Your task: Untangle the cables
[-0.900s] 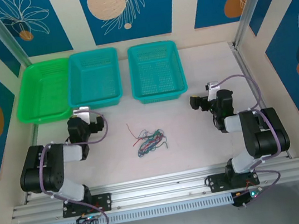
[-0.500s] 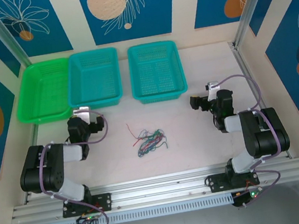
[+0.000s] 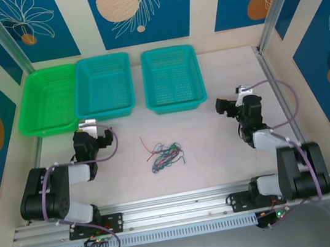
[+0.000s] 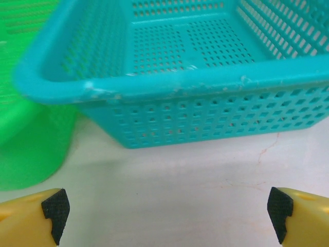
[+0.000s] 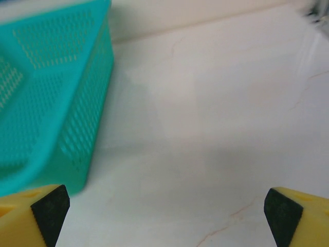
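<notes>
The left gripper grabs the red cable near its loose end next, where it pokes out of the heap. That would draw it out to untangle it.
The cables [image 3: 164,153] lie in a small tangled heap of red, green, blue and dark wires on the pale table, midway between the two arms. My left gripper [image 3: 90,127] sits to their left, pointing at the middle basket. In the left wrist view the gripper [image 4: 167,213] is open over bare table, its fingertips [image 4: 55,210] wide apart. Over at the right, pointing left, is my right gripper [image 3: 220,105]. The right wrist view shows this gripper [image 5: 164,213] open too, nothing between its fingertips [image 5: 281,212].
Three empty baskets stand in a row at the back: a green one [image 3: 50,100], a teal one [image 3: 105,86] and another teal one [image 3: 172,77]. The left wrist view faces the teal basket [image 4: 195,82] with the green basket [image 4: 25,139] beside it. The right wrist view has a teal basket [image 5: 46,92] at its left.
The right arm has stretched out, carrying its gripper a little farther back and to the right. The left gripper has hardly moved. The cables have not moved.
</notes>
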Robot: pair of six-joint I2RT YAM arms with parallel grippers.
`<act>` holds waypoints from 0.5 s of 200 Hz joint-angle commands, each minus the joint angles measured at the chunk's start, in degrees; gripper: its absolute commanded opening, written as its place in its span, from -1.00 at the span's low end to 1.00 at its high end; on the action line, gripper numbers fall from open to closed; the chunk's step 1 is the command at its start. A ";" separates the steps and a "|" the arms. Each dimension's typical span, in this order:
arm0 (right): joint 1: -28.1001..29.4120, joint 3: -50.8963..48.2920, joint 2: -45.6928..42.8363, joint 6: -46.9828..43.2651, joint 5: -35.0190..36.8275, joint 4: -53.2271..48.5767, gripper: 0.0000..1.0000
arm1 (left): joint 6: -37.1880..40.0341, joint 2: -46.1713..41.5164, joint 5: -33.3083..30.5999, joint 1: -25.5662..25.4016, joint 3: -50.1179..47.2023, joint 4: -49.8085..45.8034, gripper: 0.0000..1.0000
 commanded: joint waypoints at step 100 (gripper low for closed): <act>19.67 28.22 -13.08 7.15 -25.05 -63.63 0.98 | -30.16 -30.57 6.96 -11.88 15.54 -52.56 0.87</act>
